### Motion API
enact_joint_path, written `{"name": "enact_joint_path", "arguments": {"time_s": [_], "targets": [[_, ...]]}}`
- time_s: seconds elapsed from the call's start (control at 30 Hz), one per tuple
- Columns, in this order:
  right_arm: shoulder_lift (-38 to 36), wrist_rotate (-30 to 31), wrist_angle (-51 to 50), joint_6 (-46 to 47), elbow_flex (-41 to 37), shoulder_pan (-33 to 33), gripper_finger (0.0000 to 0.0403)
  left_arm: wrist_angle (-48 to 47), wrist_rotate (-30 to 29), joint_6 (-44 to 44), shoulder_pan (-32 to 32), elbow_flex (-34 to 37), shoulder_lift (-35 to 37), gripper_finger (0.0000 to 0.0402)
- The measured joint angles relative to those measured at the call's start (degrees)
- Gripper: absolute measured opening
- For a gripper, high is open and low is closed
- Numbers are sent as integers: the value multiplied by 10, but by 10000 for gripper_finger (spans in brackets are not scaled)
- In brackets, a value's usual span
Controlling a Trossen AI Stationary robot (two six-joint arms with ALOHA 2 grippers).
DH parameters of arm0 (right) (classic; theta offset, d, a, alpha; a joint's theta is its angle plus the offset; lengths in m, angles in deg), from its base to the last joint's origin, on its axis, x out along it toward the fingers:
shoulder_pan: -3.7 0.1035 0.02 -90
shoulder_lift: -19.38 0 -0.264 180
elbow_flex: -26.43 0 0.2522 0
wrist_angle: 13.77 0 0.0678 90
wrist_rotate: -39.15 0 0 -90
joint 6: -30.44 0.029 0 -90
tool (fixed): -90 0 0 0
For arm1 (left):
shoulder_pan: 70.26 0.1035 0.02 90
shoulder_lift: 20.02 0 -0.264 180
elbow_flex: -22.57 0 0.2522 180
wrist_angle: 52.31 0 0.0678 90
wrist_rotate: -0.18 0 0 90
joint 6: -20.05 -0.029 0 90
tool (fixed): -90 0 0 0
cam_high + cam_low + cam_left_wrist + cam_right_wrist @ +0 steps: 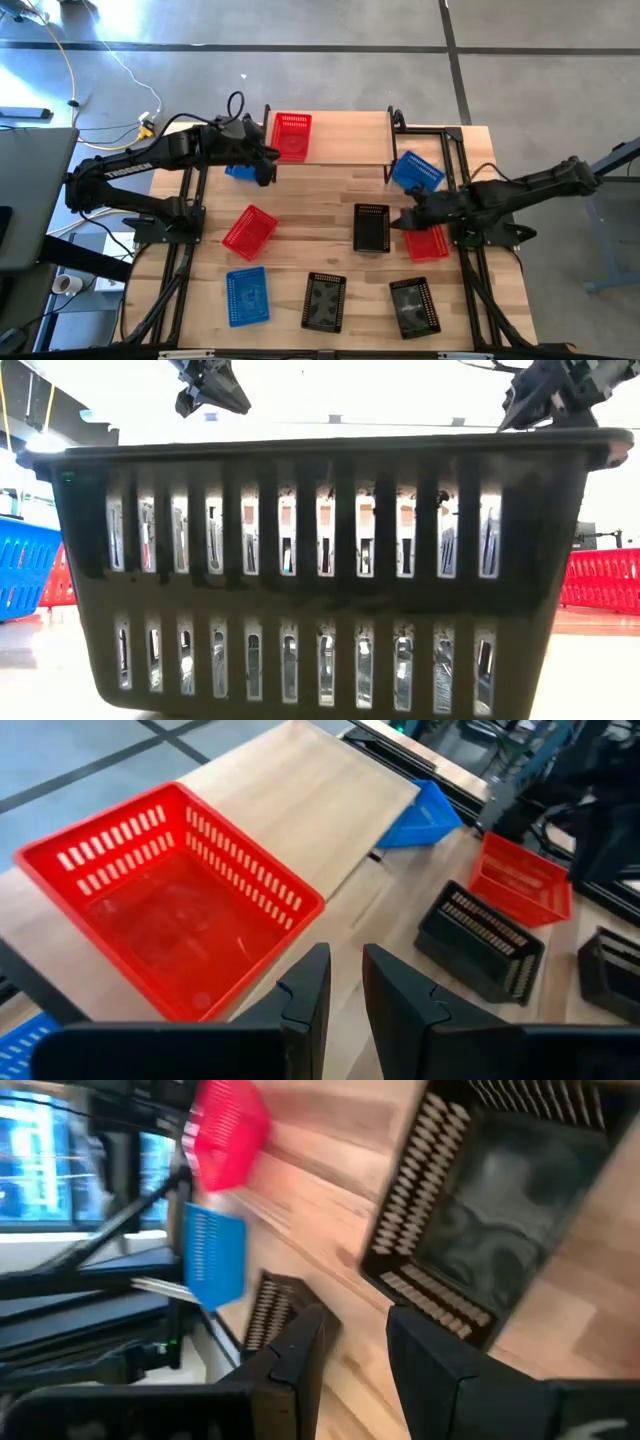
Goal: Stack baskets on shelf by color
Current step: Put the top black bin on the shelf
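The black basket's long side has the rim that my right gripper needs to grip next, its long side's rim (388, 230), to stack the basket on the shelf (345, 135).
One red basket (291, 135) stands upright on the shelf (345, 135), at its left end. My left gripper (270, 160) (345, 990) hovers by the shelf's near edge beside that basket (170, 910), its fingers a narrow gap apart and empty. A blue basket (417, 172) sits at an angle on the table beside the shelf's right end. My right gripper (405, 222) (350, 1345) is open and empty, between a black basket (371, 228) (490, 1220) and a red basket (428, 242). Another blue basket (240, 172) lies partly hidden under my left arm.
On the table's near half lie a red basket (249, 230), a blue basket (246, 295) and two black baskets (324, 300) (414, 305). One black basket (320, 560) fills the low view. The shelf's middle and right part are bare wood. Black arm frames run along both table sides.
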Motion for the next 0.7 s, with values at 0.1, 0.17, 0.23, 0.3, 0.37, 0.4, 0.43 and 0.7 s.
{"name": "enact_joint_path", "arguments": {"time_s": [0.1,0.17,0.23,0.3,0.37,0.4,0.43,0.7], "targets": [[34,-18,1,17,0,0,99,0,6,-7,0,0,0,55],[54,-24,1,39,0,0,99,0,10,-11,0,0,0,55],[71,-29,2,52,0,0,99,0,11,-18,0,0,0,55],[85,-35,1,63,0,0,99,0,11,-19,0,0,0,55],[97,-35,2,76,0,0,99,0,11,-20,0,0,0,55],[103,-35,2,83,0,0,99,0,11,-20,0,0,0,55],[109,-36,2,88,0,0,99,0,11,-20,0,0,0,55],[151,-30,0,98,0,0,99,0,11,-20,0,0,0,55]]}}
